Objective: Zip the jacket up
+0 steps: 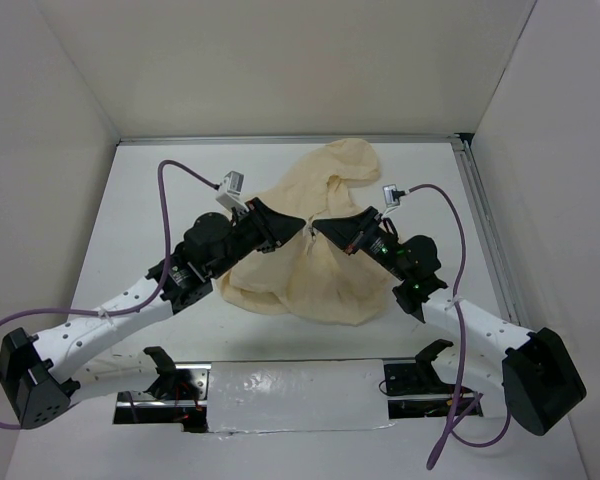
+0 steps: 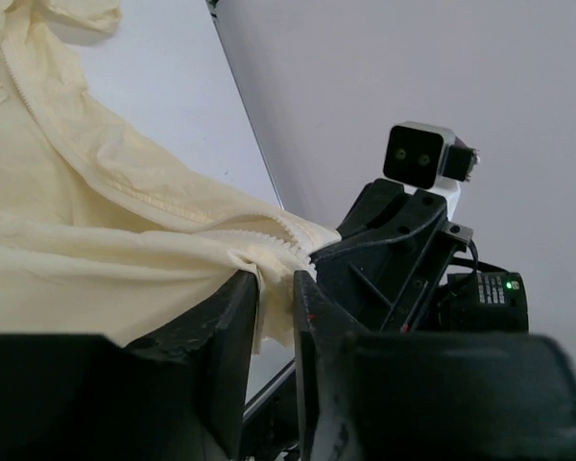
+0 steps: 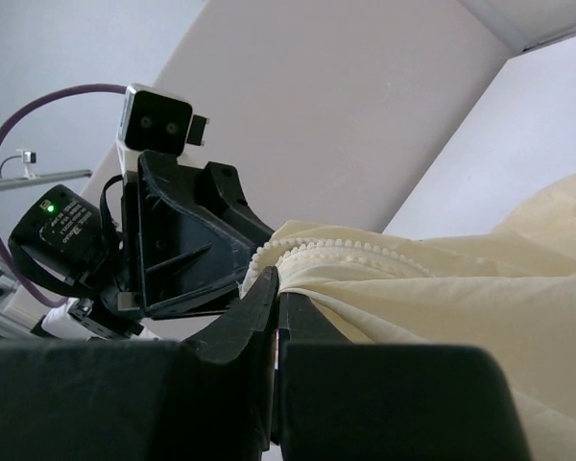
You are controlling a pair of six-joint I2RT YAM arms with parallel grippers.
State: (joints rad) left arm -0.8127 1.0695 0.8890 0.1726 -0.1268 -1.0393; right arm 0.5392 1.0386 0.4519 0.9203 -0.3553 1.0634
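I will grab the zipper edge's fold at the peak point(image 1: 308, 229) point(image 2: 275, 286) with my left gripper next. The teeth toward the hood will stay free to zip.
The pale cream jacket point(image 1: 310, 275) lies crumpled in the middle of the white table, its hood toward the back, and is lifted to a peak between the two arms. My left gripper point(image 1: 300, 227) meets that peak from the left. In the left wrist view its jaws point(image 2: 276, 283) stand a little apart, with a fold of the zipper edge point(image 2: 280, 236) hanging loosely in the gap. My right gripper point(image 1: 320, 228) comes in from the right, shut on the jacket's toothed zipper edge point(image 3: 346, 248), fingertips point(image 3: 276, 288) pinching the fabric. The zipper pull is not visible.
White walls close in the table on three sides. A metal rail point(image 1: 485, 230) runs along the right edge. A taped panel point(image 1: 280, 395) sits between the arm bases at the near edge. Each wrist view shows the other arm's head close by point(image 2: 418, 156).
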